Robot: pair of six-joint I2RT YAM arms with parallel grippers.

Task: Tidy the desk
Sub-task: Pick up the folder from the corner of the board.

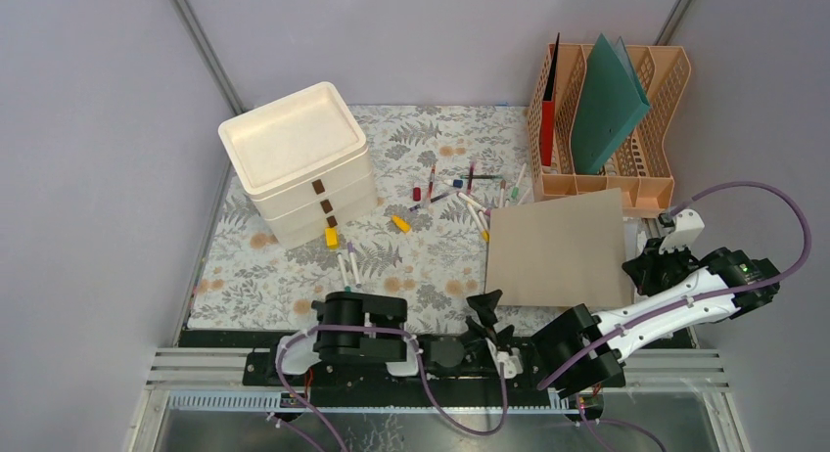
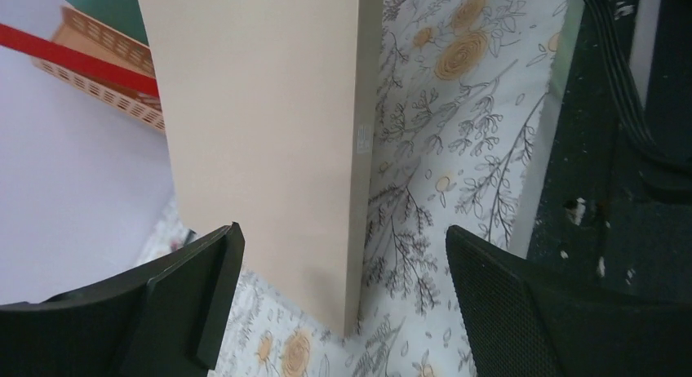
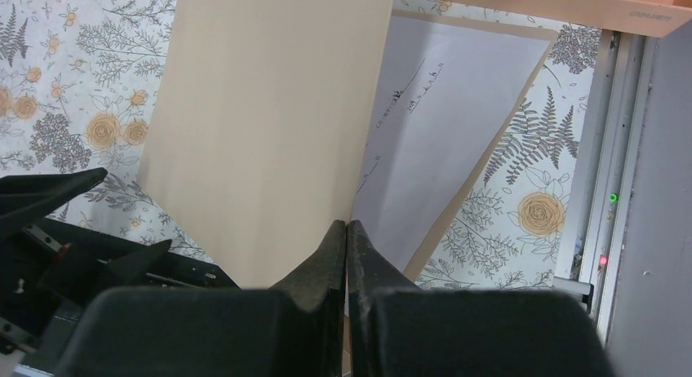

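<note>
My left gripper grabs the beige paper folder by its lower edge (image 1: 533, 305) next, to stand it in the peach file rack (image 1: 651, 163).
The desk (image 1: 294, 266) wears a pale cloth printed with ferns and flowers. A tan folder (image 1: 558, 247) lies on its right side. My right gripper (image 3: 347, 226) is shut on the right edge of the folder's cover (image 3: 261, 124), which is lifted off a white sheet (image 3: 441, 132) inside. In the top view the right gripper (image 1: 641, 266) is at the folder's right edge. My left gripper (image 2: 343, 238) hangs open over the folder's near left corner (image 2: 351, 312) with nothing between its fingers, low by the front edge (image 1: 486, 315).
A cream stack of drawers (image 1: 299, 158) stands at the back left. A peach file rack (image 1: 641, 168) at the back right holds a green folder (image 1: 607, 105) and a red one (image 1: 550, 105). Several pens (image 1: 460, 188) and yellow pieces (image 1: 332, 237) lie mid-desk.
</note>
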